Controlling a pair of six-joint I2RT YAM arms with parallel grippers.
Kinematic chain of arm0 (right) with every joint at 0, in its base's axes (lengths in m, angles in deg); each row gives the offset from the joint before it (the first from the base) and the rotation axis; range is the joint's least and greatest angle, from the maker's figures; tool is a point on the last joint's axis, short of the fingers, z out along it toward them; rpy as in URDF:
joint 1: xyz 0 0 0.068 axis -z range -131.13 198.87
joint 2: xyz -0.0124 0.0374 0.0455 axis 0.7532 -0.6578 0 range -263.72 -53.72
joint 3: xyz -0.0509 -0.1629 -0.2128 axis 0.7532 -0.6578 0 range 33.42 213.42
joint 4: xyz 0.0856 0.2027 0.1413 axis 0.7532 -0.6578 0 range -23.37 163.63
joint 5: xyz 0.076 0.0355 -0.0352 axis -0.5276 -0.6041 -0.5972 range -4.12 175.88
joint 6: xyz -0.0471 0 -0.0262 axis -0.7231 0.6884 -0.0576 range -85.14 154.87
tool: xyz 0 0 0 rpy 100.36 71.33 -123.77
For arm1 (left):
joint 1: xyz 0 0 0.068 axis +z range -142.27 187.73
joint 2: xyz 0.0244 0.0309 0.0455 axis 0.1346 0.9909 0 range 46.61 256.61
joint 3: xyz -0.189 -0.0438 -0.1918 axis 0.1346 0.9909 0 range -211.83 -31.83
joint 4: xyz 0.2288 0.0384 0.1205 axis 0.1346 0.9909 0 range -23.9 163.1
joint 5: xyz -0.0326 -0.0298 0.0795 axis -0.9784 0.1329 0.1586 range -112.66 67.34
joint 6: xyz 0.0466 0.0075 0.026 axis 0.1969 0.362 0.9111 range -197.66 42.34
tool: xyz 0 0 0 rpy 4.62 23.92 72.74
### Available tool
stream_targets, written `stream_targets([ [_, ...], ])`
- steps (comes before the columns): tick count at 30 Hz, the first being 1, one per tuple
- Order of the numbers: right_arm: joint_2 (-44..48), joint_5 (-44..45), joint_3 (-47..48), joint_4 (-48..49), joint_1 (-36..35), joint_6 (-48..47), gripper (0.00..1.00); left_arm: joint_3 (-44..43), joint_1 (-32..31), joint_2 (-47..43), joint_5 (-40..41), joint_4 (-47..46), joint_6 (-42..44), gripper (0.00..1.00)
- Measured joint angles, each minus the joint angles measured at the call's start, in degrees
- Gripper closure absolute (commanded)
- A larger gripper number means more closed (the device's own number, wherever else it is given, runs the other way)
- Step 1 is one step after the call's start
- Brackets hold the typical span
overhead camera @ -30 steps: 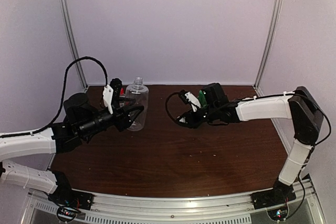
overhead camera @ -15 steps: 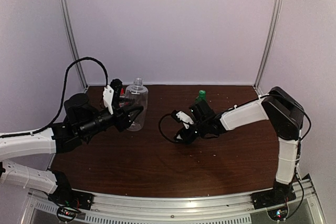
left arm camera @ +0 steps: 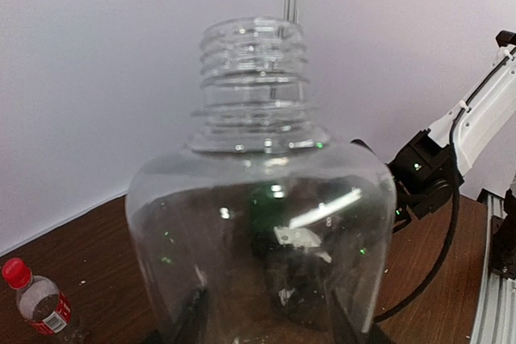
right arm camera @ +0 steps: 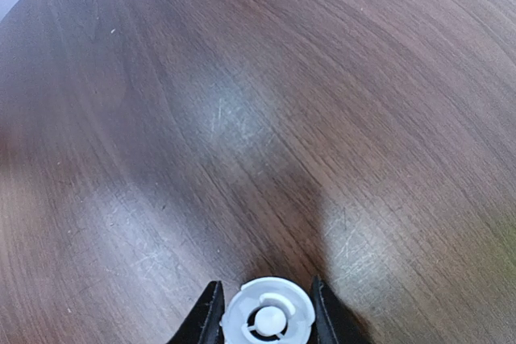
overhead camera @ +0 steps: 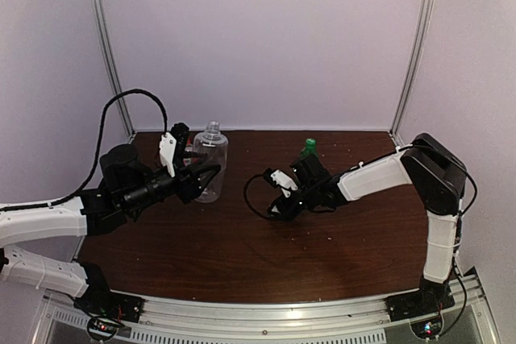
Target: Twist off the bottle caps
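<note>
My right fingers are holding the white cap (right arm camera: 267, 318) low over empty, flat wood. My right gripper should open now, as the cap would rest on the tabletop.
My left gripper (overhead camera: 205, 175) is shut on the wide clear bottle (overhead camera: 211, 159), holding it upright at the back left. In the left wrist view the bottle (left arm camera: 258, 223) fills the frame, its threaded neck (left arm camera: 254, 54) bare, with my fingers (left arm camera: 189, 320) on either side of its base. My right gripper (overhead camera: 276, 209) points down low over the table, shut on the white cap (right arm camera: 267, 318), which sits between my fingers (right arm camera: 208, 316). The green bottle's green cap (overhead camera: 309, 144) shows behind the right arm. The red-label bottle (left arm camera: 44, 308) with its red cap (left arm camera: 14, 270) stands behind the left gripper.
Dark wooden table (overhead camera: 266, 255) with purple walls behind and metal posts (overhead camera: 109, 46) at the back corners. The right arm (left arm camera: 476, 118) shows at the right of the left wrist view. Bare wood (right arm camera: 242, 118) lies ahead of the right gripper.
My right gripper has come down and to the left from beside the green bottle to low over the table, uncovering the green cap. The left arm and clear bottle have not moved.
</note>
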Motion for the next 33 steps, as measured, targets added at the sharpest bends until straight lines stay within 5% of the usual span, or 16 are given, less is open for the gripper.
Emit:
stream_targets([
  [20,5.11,1.92,-0.61,-2.34,0.00,-0.59,0.40,0.00,0.00,1.25,0.04,0.02,0.46,0.61],
  [33,26.18,-3.13,-4.02,-5.27,1.40,0.17,0.19,0.00,0.00,4.26,-2.27,-0.57,0.46,0.60],
])
